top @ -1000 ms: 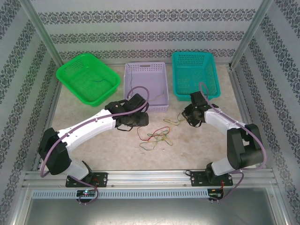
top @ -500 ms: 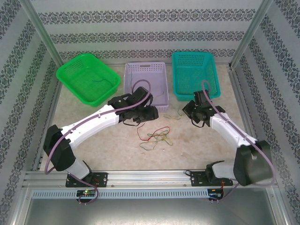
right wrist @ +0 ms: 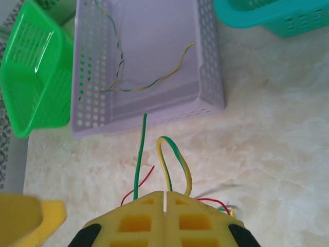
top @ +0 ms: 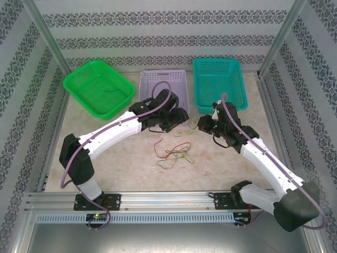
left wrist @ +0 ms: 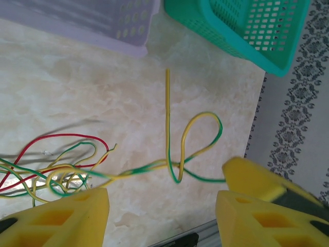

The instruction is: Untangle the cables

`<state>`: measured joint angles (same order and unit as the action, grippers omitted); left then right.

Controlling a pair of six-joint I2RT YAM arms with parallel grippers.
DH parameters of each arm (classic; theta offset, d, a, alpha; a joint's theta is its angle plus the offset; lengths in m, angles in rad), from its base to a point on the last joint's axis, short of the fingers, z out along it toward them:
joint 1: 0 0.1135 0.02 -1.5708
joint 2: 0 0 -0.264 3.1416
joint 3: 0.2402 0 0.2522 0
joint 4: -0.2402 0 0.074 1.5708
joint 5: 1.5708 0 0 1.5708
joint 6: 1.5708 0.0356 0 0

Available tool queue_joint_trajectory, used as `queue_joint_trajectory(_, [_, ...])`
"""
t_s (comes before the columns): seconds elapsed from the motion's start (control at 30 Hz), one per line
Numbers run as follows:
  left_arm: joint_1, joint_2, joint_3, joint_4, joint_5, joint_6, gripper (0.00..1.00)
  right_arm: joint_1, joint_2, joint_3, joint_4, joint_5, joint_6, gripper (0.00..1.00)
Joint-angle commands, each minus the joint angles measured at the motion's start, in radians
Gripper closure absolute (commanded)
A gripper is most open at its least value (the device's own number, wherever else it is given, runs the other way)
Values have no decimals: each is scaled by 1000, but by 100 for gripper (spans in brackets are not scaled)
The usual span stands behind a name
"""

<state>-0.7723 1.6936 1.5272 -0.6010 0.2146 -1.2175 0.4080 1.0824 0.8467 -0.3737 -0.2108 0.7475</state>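
Note:
The left gripper takes hold of the green-yellow cable near its free yellow end [top: 192, 121] [left wrist: 167, 91] next, to help the right gripper put it in the lilac basket, as it's already free of the pile.
A tangle of thin red, green and yellow cables [top: 176, 154] lies on the table in front of the arms. One green-yellow cable [left wrist: 198, 135] is free of the tangle, forms a loop and ends in my right gripper [right wrist: 165, 198], which is shut on it; the loop [right wrist: 175, 157] and a green end [right wrist: 140, 152] stick out past the shut fingers. My left gripper [left wrist: 162, 208] hangs open just above this cable, one finger on either side, touching nothing. In the top view the left gripper [top: 179, 117] and right gripper [top: 201, 125] are close together in front of the baskets.
Three baskets stand at the back: green [top: 73, 84] with a thin dark cable, lavender [top: 145, 84] with two green-yellow cables [right wrist: 149, 85] inside, and teal [top: 197, 79]. The lavender basket's front wall [right wrist: 154, 116] is close ahead of the right gripper. Patterned walls enclose the table.
The right gripper has shut on the green-yellow cable and lifted it. The left gripper has swung right and back, up beside the right gripper, and opened a little wider.

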Motion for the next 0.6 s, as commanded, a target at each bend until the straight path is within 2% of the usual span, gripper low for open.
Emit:
queue_joint_trajectory(0.0, [14,29,20,8,2,-31,44,31,-7,24,-1,-11,-39,100])
queue_joint_trajectory(0.2, [31,52,-10,23,-6,-39,51,57,-17,19,6,-9,-39,100])
queue_joint_trajectory(0.57, [38,112,-6,88,56,-59,66,86,-25,14,17,4,-24,100])
